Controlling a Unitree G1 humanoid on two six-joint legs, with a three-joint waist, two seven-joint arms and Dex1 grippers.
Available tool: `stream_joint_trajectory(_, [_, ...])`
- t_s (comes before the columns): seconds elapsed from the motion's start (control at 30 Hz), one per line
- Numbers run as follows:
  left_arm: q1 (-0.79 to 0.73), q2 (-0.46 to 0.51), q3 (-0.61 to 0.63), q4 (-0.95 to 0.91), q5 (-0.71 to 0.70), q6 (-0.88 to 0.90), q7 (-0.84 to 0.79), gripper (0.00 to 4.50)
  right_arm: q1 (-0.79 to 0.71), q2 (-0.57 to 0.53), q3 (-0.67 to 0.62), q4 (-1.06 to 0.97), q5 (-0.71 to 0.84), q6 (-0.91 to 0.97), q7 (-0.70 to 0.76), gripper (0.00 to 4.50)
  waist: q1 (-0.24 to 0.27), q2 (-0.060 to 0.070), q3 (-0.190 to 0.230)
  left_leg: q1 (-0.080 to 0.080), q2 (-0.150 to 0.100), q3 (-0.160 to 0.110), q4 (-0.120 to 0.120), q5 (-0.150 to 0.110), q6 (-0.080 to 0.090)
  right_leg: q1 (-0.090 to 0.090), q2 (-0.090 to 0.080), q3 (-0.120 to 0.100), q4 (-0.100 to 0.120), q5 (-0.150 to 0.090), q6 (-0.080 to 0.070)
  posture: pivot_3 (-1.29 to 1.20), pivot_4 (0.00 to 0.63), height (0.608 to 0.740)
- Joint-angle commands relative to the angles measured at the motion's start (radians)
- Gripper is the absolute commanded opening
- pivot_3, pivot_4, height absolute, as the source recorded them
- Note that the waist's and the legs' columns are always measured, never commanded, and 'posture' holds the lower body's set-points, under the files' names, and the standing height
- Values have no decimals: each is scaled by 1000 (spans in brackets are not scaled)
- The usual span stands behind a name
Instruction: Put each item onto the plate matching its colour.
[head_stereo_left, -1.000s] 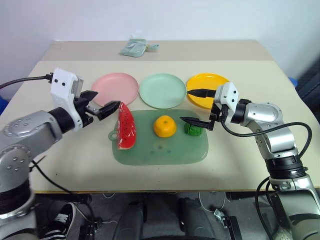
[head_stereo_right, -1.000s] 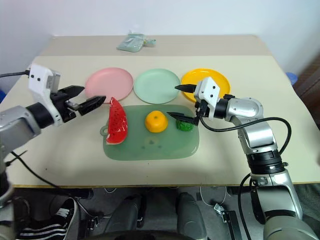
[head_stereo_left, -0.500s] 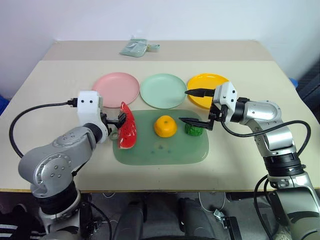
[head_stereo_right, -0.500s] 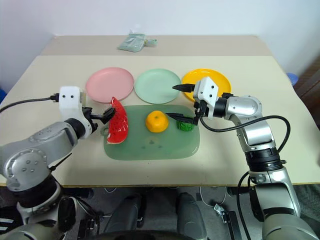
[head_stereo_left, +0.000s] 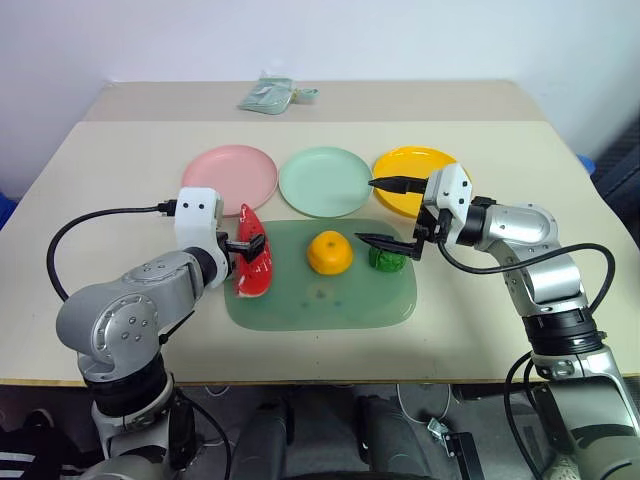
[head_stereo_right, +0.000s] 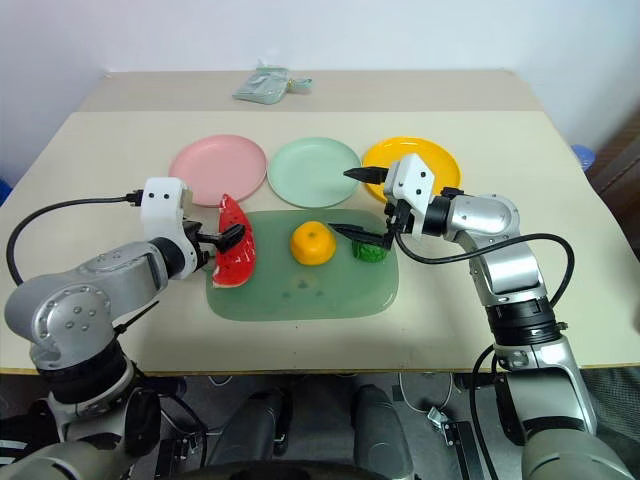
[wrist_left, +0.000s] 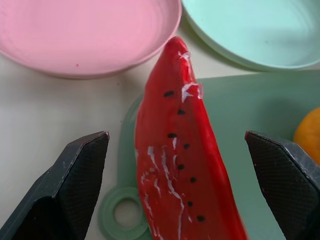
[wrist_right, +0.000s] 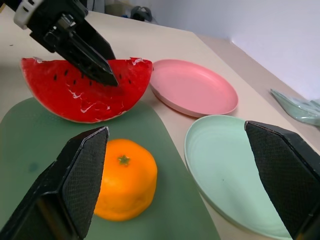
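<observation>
My left gripper should close on the red watermelon wedge now. My fingers reach down on either side of the wedge, so they would hold it.
A red watermelon wedge, a round orange and a dark green leafy ball lie on a translucent green mat. Behind the mat stand three plates: pink, mint and yellow-orange. My left gripper is open, with one finger on each side of the wedge's middle. I cannot tell whether the fingers touch it. The right gripper hangs open over the mat's right part. Its lower finger lies just over the leafy ball and holds nothing.
A pale green plastic bag lies at the table's far edge. The mat's ring handle sticks out beside the wedge. A black cable trails from my left wrist over the table's left side.
My left arm has swung in from the left and come down. Its open gripper now straddles the watermelon wedge instead of hovering beside it. The right arm and the items have not moved.
</observation>
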Motion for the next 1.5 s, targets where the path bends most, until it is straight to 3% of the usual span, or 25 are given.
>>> stream_joint_trajectory(0.03, [-22, -11, -19, -10, 25, 11, -30, 4500, -7, 2, -17, -44, 6, -2, -15, 4455, 0, 0, 0, 0, 0, 0, 0, 0, 0, 0, 0, 0, 0, 0, 0, 0, 150, 738])
stream_joint_trajectory(0.17, [-30, -12, -29, -7, 54, 18, -53, 2844, -8, 3, -16, -44, 6, -3, -20, 4500, 0, 0, 0, 0, 0, 0, 0, 0, 0, 0, 0, 0, 0, 0, 0, 0, 150, 738])
stream_joint_trajectory(0.33, [-47, 7, -16, -22, 75, 47, -92, 387, -9, 4, -15, -39, 6, -4, -24, 4500, 0, 0, 0, 0, 0, 0, 0, 0, 0, 0, 0, 0, 0, 0, 0, 0, 150, 738])
stream_joint_trajectory(0.37, [-48, 32, -25, -30, 71, 50, -110, 214, -10, 5, -12, -35, 3, -6, -24, 4500, -1, 0, 0, 0, 0, 0, 0, 0, 0, 0, 0, 0, 0, 0, 0, 0, 150, 738])
stream_joint_trajectory(0.5, [-47, 110, -59, -57, 74, 30, -158, 180, -10, 8, -12, -39, 5, -2, -25, 4500, -3, 0, 0, 0, 0, 0, -1, 0, 0, 0, 0, 0, 0, 0, 0, 0, 150, 738])
stream_joint_trajectory(0.63, [-36, 268, -102, -50, 93, -70, -238, 180, -15, 16, -19, -42, 18, 6, -30, 4500, -3, 0, 0, 0, 0, 0, -1, 0, 0, 0, 0, 0, 0, 0, 0, 0, 150, 738])
stream_joint_trajectory(0.87, [-103, 331, -27, 135, 145, -322, -328, 180, -33, 36, -22, -31, 22, 14, -49, 4500, 2, 0, 0, 0, 0, 0, -1, 0, 0, 0, 0, 0, 0, 0, 0, 0, 150, 738])
stream_joint_trajectory(0.97, [-174, 304, -8, 320, 177, -447, -326, 180, -50, 44, -26, -24, 24, 18, -58, 4500, 1, 0, 0, 0, 0, 0, -1, 0, 0, 0, 0, 0, 0, 0, 0, 0, 150, 738])
stream_joint_trajectory(1.07, [-241, 280, -39, 546, 204, -696, -436, 180, -102, 63, -34, 49, -36, 4, -144, 4500, 0, 0, 0, 0, 0, 1, -1, 0, -1, 0, 0, 0, 0, 0, 0, 0, 150, 738])
stream_joint_trajectory(1.23, [-386, 213, -67, 933, 299, -975, -432, 180, -104, 70, -23, 52, -44, 11, -164, 4500, 3, 0, 0, -1, 0, 0, -1, 1, -1, -1, 0, -1, -2, 0, 0, 0, 150, 738])
stream_joint_trajectory(1.47, [-494, 193, -105, 1273, 379, -1242, -498, 180, -73, 59, -29, 8, -52, 24, -179, 4500, -3, 0, 0, -2, 0, 1, -2, 0, -1, -3, 0, -1, -1, 0, 0, 0, 150, 738])
stream_joint_trajectory(1.5, [-503, 189, -105, 1299, 382, -1274, -511, 1183, -69, 57, -30, 2, -52, 26, -180, 4500, -3, 0, 0, -2, 0, 1, -2, 0, -1, -3, 0, -1, -1, 0, 0, 0, 150, 738])
